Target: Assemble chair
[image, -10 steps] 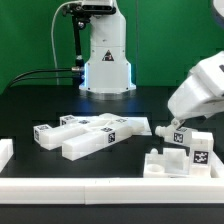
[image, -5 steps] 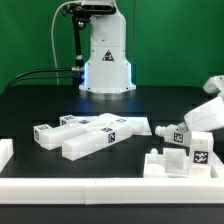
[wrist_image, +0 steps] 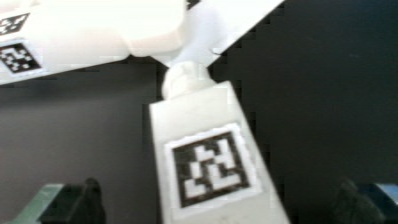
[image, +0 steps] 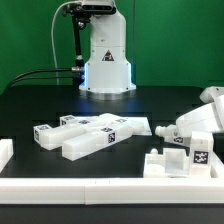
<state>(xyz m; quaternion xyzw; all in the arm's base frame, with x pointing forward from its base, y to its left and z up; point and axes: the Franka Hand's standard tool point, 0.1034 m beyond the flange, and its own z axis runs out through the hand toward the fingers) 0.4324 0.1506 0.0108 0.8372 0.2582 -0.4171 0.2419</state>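
The tagged bar has my gripper's fingers low on either side of it in the wrist view, so my gripper needs to close on it.
Several white chair parts with square tags lie on the black table. A cluster of bars and a panel [image: 95, 133] sits at the centre. A small tagged bar [image: 169, 132] lies to its right in the exterior view. A blocky part [image: 178, 160] with a tag stands in front of it. My gripper [image: 186, 127] reaches in low from the exterior view's right, over the small bar. In the wrist view that tagged bar [wrist_image: 201, 135] lies lengthwise between my two dark fingers [wrist_image: 68, 202], which stand wide apart without touching it. My gripper [wrist_image: 222, 205] is open.
A white rail [image: 90, 189] runs along the table's front edge, with a white block [image: 5, 152] at its left end. The robot's base [image: 106, 60] stands at the back centre, with a black cable beside it.
The arm has dropped lower and swung toward the exterior view's right, bringing the gripper down by the small tagged bar. The jaws stayed open. No part has moved.
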